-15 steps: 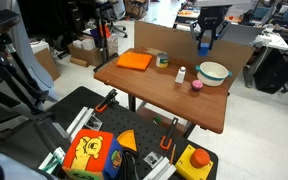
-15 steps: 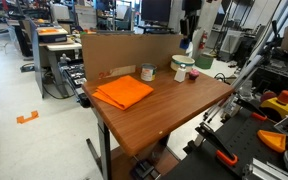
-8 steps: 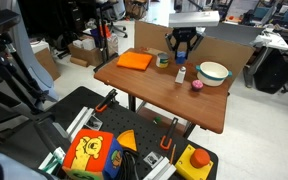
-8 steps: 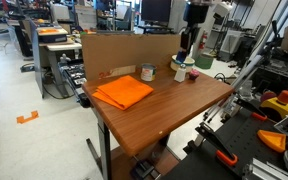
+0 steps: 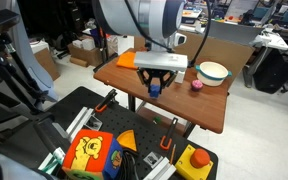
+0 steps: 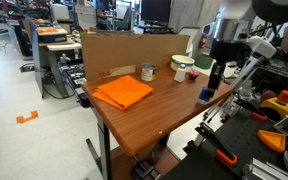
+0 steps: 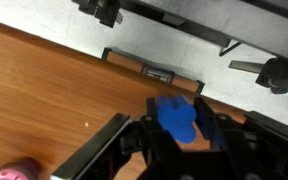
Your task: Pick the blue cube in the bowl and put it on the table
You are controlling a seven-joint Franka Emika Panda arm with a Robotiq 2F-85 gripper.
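The table's long edge runs right beside the cube (image 5: 154,89). I should keep holding and move my gripper about 7 cm outward from my base before letting go, because the cube would end up on that edge if I opened my gripper now.
The blue block (image 7: 179,118) sits between my gripper's (image 7: 184,128) two black fingers, which are shut on it. In both exterior views the gripper (image 5: 154,88) (image 6: 208,92) holds the block (image 5: 154,89) (image 6: 205,96) low over the brown wooden table (image 5: 199,108) (image 6: 154,115), near one long edge. The whitish bowl with a teal rim (image 5: 214,72) (image 6: 182,63) stands well away from the gripper, toward the cardboard wall. I cannot tell whether the block touches the tabletop.
A small pink object (image 5: 196,85) (image 7: 19,172) lies near the bowl. A flat orange square (image 6: 124,92), a tin can (image 6: 148,72) and a small white bottle (image 6: 180,74) are on the table. A black cart with toys and tools (image 5: 134,150) stands beside the table.
My gripper has moved from above the bowl across the table toward the edge by the cart and has come down low, carrying the blue block.
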